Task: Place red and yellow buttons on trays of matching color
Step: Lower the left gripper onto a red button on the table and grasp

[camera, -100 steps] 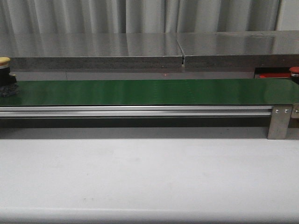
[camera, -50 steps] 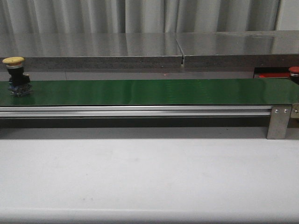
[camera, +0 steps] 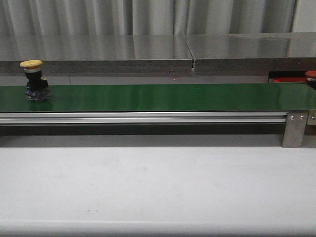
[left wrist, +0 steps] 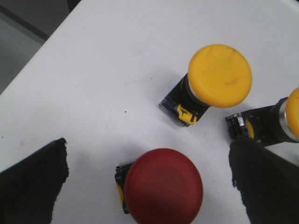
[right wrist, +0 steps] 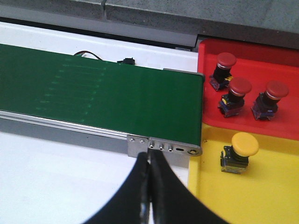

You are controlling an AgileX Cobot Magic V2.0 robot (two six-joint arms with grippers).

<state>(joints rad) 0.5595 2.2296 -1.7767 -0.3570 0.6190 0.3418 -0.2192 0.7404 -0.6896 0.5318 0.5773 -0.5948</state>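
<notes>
I should close my left gripper on the red cap [left wrist: 163, 186] now, because the left wrist view shows the cap between the ends of my fingers and level with them. My fingers would hold the cap.
A yellow-capped button [camera: 32, 81] stands upright on the green belt [camera: 158, 97] at its far left. In the left wrist view my left gripper [left wrist: 148, 161] is open, its jaws wide apart either side of a red button [left wrist: 163, 187] on the white table, not touching it. Two yellow buttons [left wrist: 218, 76] [left wrist: 292, 120] lie beyond. My right gripper [right wrist: 150, 161] is shut and empty, just before the belt's end bracket. The red tray [right wrist: 254, 70] holds three red buttons [right wrist: 226, 60]. The yellow tray [right wrist: 261, 191] holds one yellow button [right wrist: 244, 144].
A grey stone ledge [camera: 158, 49] runs behind the belt. The belt's aluminium rail and end bracket [camera: 295, 129] stand at the right. A red button cap [camera: 311, 75] and a strip of red tray [camera: 286, 79] show at the front view's right edge.
The yellow button on the belt has travelled to the right from the left edge. Nothing else has visibly moved.
</notes>
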